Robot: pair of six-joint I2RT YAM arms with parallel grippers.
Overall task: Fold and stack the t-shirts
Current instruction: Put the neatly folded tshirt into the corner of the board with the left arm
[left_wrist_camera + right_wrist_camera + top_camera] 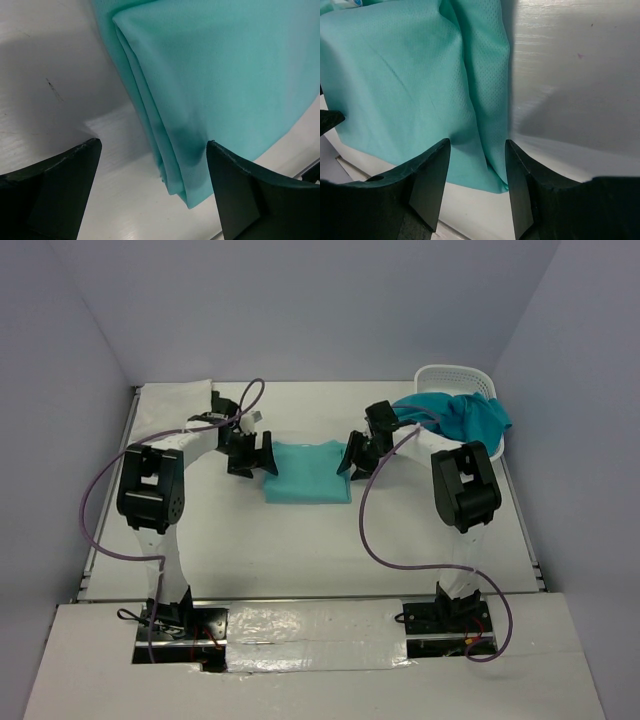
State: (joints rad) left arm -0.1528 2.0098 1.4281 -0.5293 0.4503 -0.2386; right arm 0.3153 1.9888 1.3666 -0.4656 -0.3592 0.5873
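Observation:
Next, my left gripper picks up the folded mint t-shirt's layered side edge, layers together, to stack the t-shirt with its fold kept.
A folded pale mint t-shirt [308,472] lies flat in the middle of the table. My left gripper [262,455] stands at its left edge and my right gripper [350,456] at its right edge. In the left wrist view the left gripper [154,145] is wide open, with the layered fold corner of the mint t-shirt [225,75] lying loose between its fingers. The right gripper [478,142] is also open, and the mint t-shirt [395,75] has its corner between the fingers, unpinched. A teal t-shirt [462,416] hangs over the basket rim.
The white lattice laundry basket [455,374] stands at the back right, just behind the right arm. A pale sheet-like thing [175,400] lies at the back left. Grey walls close in both sides and the back of the table [300,550].

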